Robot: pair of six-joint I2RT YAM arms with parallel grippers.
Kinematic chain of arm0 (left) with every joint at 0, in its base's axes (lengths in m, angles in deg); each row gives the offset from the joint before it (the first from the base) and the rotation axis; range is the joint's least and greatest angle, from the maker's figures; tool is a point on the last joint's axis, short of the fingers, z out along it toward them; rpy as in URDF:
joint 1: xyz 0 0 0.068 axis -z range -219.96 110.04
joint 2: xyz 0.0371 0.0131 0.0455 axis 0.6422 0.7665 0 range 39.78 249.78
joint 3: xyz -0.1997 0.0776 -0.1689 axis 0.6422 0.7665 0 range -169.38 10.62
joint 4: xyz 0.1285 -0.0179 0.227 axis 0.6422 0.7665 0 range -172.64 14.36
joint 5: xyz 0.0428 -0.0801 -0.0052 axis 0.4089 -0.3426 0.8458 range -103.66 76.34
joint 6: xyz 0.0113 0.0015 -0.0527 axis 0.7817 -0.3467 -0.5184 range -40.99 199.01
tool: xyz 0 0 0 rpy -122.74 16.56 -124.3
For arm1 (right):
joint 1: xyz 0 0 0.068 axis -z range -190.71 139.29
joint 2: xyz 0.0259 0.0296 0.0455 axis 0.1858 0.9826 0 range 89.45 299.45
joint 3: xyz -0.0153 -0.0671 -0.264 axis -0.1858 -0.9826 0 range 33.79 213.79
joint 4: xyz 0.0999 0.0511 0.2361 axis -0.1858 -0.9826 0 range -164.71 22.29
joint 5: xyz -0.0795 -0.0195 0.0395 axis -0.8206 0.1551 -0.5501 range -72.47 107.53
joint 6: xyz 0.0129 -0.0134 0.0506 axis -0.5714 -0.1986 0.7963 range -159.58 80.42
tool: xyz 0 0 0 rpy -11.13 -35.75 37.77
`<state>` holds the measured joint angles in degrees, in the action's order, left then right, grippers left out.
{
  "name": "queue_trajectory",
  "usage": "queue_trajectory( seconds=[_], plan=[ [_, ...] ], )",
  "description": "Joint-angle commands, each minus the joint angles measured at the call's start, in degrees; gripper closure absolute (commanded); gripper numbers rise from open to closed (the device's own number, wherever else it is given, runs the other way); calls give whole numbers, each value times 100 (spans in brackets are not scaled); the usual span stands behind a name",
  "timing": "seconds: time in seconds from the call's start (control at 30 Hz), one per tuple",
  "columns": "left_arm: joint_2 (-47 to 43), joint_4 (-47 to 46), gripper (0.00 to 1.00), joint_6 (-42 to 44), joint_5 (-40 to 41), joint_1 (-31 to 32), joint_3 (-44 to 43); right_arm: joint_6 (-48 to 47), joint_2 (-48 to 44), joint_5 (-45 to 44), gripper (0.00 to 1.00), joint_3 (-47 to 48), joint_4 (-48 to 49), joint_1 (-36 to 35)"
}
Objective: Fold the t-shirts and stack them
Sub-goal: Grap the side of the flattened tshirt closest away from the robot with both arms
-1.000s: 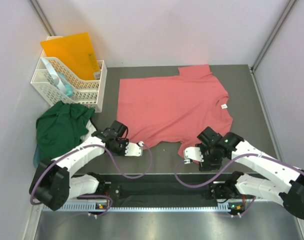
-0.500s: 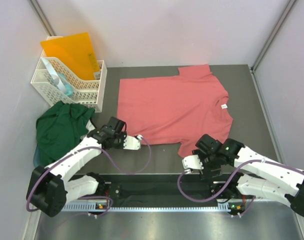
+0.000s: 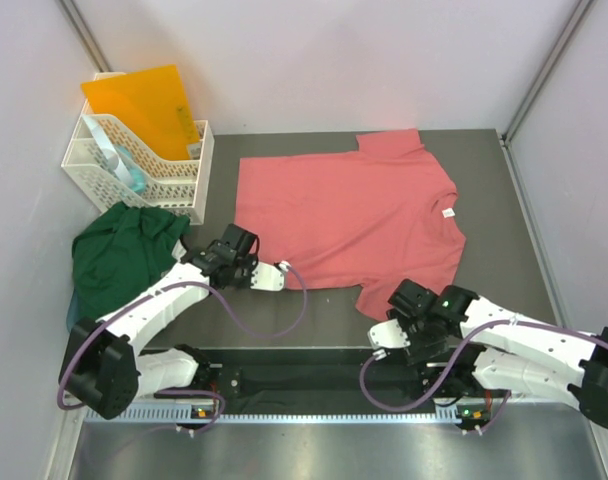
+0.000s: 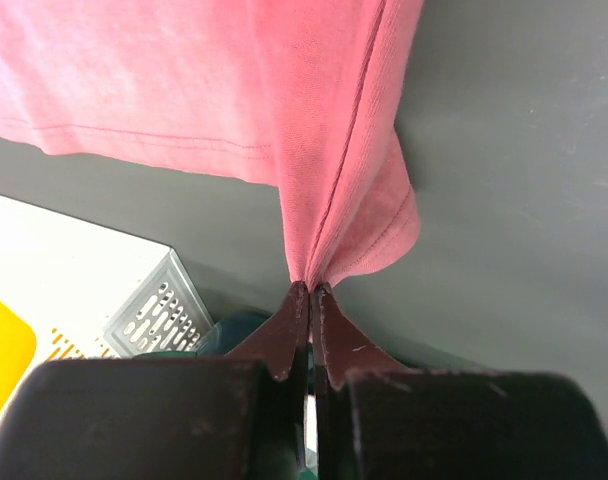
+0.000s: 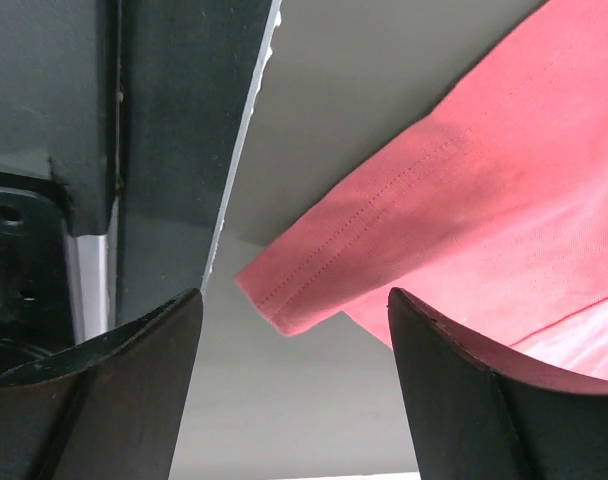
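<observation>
The right gripper takes hold of the end of the salmon-pink t-shirt's near sleeve next, to fold the t-shirt's near side over the t-shirt's body.
The salmon-pink t-shirt (image 3: 349, 215) lies spread flat in the middle of the table, its white neck label (image 3: 448, 213) on the right. My left gripper (image 3: 252, 270) is shut on its near-left hem corner, and the left wrist view shows the pink cloth (image 4: 324, 150) bunched where the jaws (image 4: 311, 288) meet. The right gripper (image 3: 394, 322) stands open just short of the near sleeve (image 3: 376, 297). In the right wrist view the sleeve end (image 5: 384, 230) lies beyond the gripper (image 5: 294, 310), untouched. The dark green t-shirt (image 3: 119, 255) sits crumpled at the left.
A white plastic basket (image 3: 169, 185) holding an orange folder (image 3: 139, 100) stands at the back left, close to the green t-shirt. The black rail (image 3: 314, 380) runs along the near edge, right behind the right gripper. Walls close in on both sides.
The left gripper has shifted slightly back, drawing the pink hem corner with it. The right gripper has pulled back from over the sleeve toward the near edge, still open.
</observation>
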<state>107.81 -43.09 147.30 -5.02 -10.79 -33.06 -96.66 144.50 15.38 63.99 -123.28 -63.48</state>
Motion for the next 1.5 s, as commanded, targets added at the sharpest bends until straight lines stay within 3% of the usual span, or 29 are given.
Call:
queue_trajectory(
  seconds=[0.0,0.3,0.47,0.6,0.63,0.73,1.0,1.23,1.47],
  plan=[
    [26,18,100,-8,32,45,-176,-251,-249,-215,25,-154,187,-66],
    [61,17,100,-106,93,151,-237,-260,-574,-400,37,-479,634,-66],
    [123,35,100,-97,94,168,-290,-216,-609,-435,50,-488,872,-75],
    [167,35,100,-97,94,177,-325,-225,-600,-470,69,-383,855,-75],
    [167,44,100,-97,94,177,-334,-225,-600,-470,81,-348,820,-66],
    [176,53,100,-53,137,177,-334,-251,-723,-470,98,-199,618,-66],
    [228,220,100,-132,295,186,-378,-515,-1285,-926,100,232,-216,-66],
    [-44,281,100,-202,339,177,-98,135,-1453,-1393,100,399,-165,-23],
    [-518,290,100,70,463,186,175,461,-1620,-1928,100,575,116,758]
  ],
)
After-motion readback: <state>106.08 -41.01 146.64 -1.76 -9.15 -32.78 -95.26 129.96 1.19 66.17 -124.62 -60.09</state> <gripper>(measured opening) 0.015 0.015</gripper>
